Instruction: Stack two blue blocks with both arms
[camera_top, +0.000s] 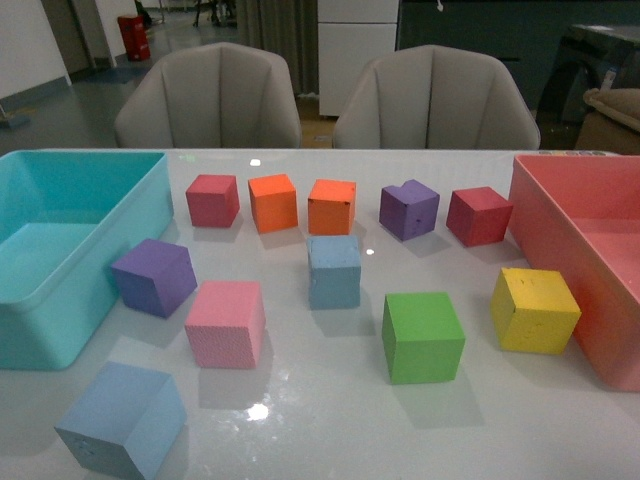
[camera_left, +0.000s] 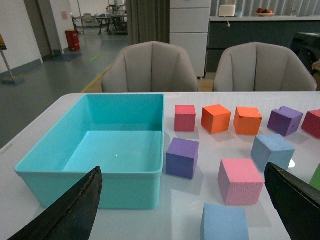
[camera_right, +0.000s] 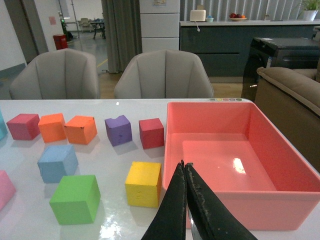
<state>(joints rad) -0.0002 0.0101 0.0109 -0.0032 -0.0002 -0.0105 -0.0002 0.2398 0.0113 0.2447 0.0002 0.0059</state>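
The left gripper grabs the pale blue block's opposite sides next, to stack the pale blue block onto the mid-table blue block.
One blue block (camera_top: 125, 420) sits at the table's near left corner; it also shows in the left wrist view (camera_left: 225, 222), low between the open fingers. The other blue block (camera_top: 334, 271) stands mid-table, and shows in the left wrist view (camera_left: 272, 151) and the right wrist view (camera_right: 58, 163). My left gripper (camera_left: 185, 200) is open and empty, above the near left of the table. My right gripper (camera_right: 184, 167) is shut and empty, near the pink bin's front wall. Neither arm shows in the front view.
A turquoise bin (camera_top: 60, 290) stands at left, a pink bin (camera_top: 560, 215) at right. Red (camera_top: 212, 200), orange (camera_top: 273, 202), orange (camera_top: 332, 206), purple (camera_top: 409, 209) and red (camera_top: 478, 215) cubes form a back row. Purple (camera_top: 154, 276), pink (camera_top: 226, 323), green (camera_top: 422, 336) and yellow (camera_top: 534, 310) cubes lie nearer.
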